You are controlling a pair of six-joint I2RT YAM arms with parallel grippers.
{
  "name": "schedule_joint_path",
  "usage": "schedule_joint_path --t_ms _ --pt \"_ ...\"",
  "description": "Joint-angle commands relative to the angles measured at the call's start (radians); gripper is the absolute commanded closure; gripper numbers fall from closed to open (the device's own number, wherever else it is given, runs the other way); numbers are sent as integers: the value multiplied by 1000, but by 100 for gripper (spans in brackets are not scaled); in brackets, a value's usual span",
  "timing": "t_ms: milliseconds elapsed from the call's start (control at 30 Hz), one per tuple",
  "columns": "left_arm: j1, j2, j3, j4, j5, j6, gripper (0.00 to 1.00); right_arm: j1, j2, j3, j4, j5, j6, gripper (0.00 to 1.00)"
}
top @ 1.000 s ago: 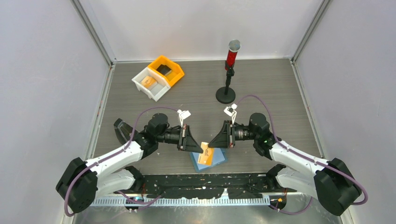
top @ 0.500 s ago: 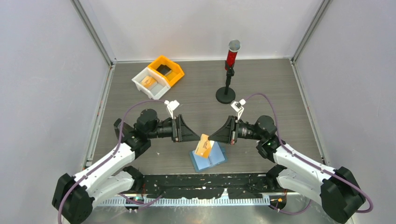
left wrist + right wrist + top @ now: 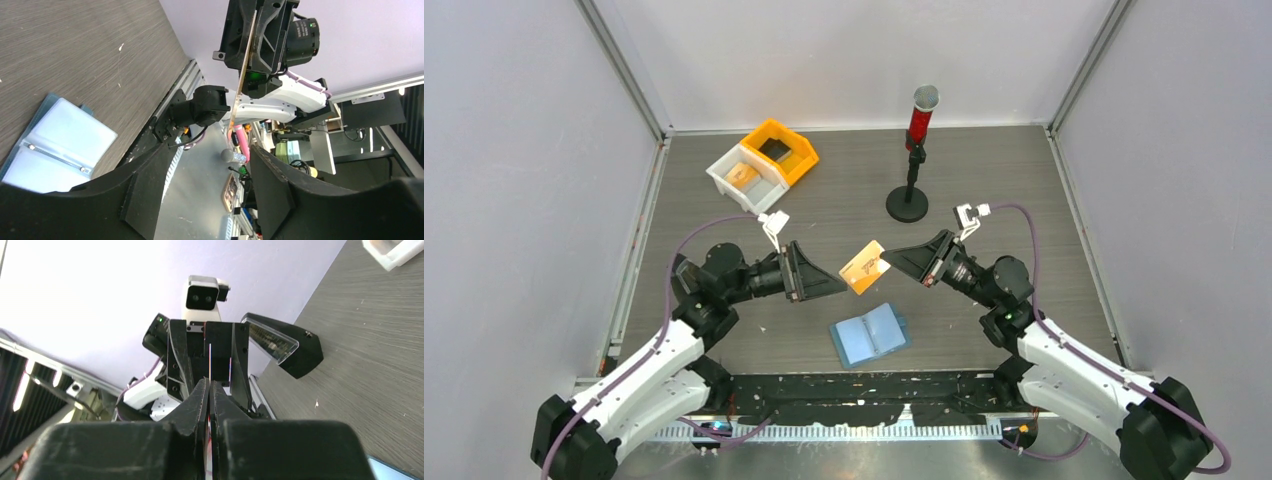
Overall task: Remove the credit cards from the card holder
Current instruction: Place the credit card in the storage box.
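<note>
I will next pinch the orange-tan credit card's free edge (image 3: 850,281) with my left gripper, to drop the card into the white bin (image 3: 760,192).
My right gripper (image 3: 892,262) is shut on one edge of an orange-tan credit card (image 3: 864,267) and holds it in the air above the table, left of its fingers. In the right wrist view the card (image 3: 210,360) shows edge-on between the closed fingertips (image 3: 202,390). My left gripper (image 3: 834,285) faces it from the left, open and empty, a short gap from the card. The card holder (image 3: 871,334), a light-blue wallet, lies spread open on the table below both grippers; it also shows in the left wrist view (image 3: 55,145). In that view the card (image 3: 245,65) hangs beyond the open fingers (image 3: 145,200).
At the back left stand an orange bin (image 3: 796,160) with a dark card (image 3: 775,149) in it and a white bin (image 3: 759,195) with an orange-tan card (image 3: 742,174). A red-and-black microphone stand (image 3: 911,160) rises at the back centre. Walls enclose the table on three sides.
The left gripper opened and drew back to the left. The right gripper lifted the orange-tan card up and away from the wallet, which now lies alone on the table.
</note>
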Motion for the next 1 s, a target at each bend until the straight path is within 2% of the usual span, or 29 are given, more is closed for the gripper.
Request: schedule_joint_path --t_ms 0,133,367,567,833,900,967 --pt "-3 54 -2 135 -4 -55 40 3 -25 -39 65 151 78 95" --pt "-11 108 7 208 -14 -90 45 3 -35 -73 74 180 109 95" --pt "-31 184 26 258 -52 -106 44 3 -53 -119 79 219 151 95" --pt "-43 248 43 299 -64 -147 53 3 -46 -146 100 235 184 95" --pt "-53 295 43 367 -81 -209 93 3 -51 -215 138 246 244 95" --pt "-55 296 41 357 -93 -214 99 3 -67 -226 127 252 242 94" --pt "-53 293 37 345 -105 -214 100 3 -85 -226 82 250 233 90"
